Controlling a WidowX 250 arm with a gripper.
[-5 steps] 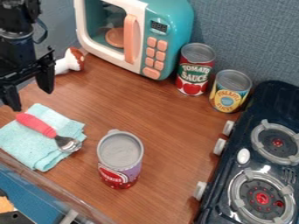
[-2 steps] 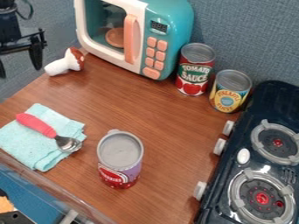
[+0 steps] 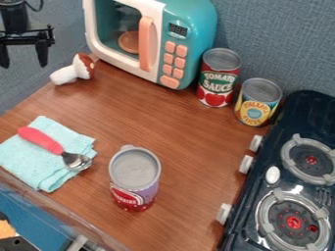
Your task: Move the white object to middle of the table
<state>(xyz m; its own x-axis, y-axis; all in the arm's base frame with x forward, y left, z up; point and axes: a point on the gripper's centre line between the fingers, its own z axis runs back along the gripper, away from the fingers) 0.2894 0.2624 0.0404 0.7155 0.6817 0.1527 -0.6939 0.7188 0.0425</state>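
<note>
The toy mushroom needs to go to the middle of the table, so my gripper should next take hold of it by its brown-and-white cap (image 3: 73,70).
High at the upper left, the black gripper (image 3: 24,62) hangs open, its two fingers apart with nothing between them. The white object, a toy mushroom with a brown-and-white cap (image 3: 73,70), lies on its side at the table's back left edge, to the right of the gripper and slightly lower in the view. Its white stem points left and its cap is close to the microwave's front corner. The wooden table (image 3: 157,127) spreads out in front of it.
A teal toy microwave (image 3: 190,49) stands at the back. Beside it are a tomato can (image 3: 216,88) and a yellow can (image 3: 255,109). A purple-red can (image 3: 134,184) stands front centre, a blue cloth (image 3: 33,159) with a red-handled spoon (image 3: 42,139) left, a stove (image 3: 288,176) right.
The gripper has moved back at the upper left, away from the cloth, and has turned to face the camera more squarely. The mushroom's stem, earlier partly covered, is now uncovered.
</note>
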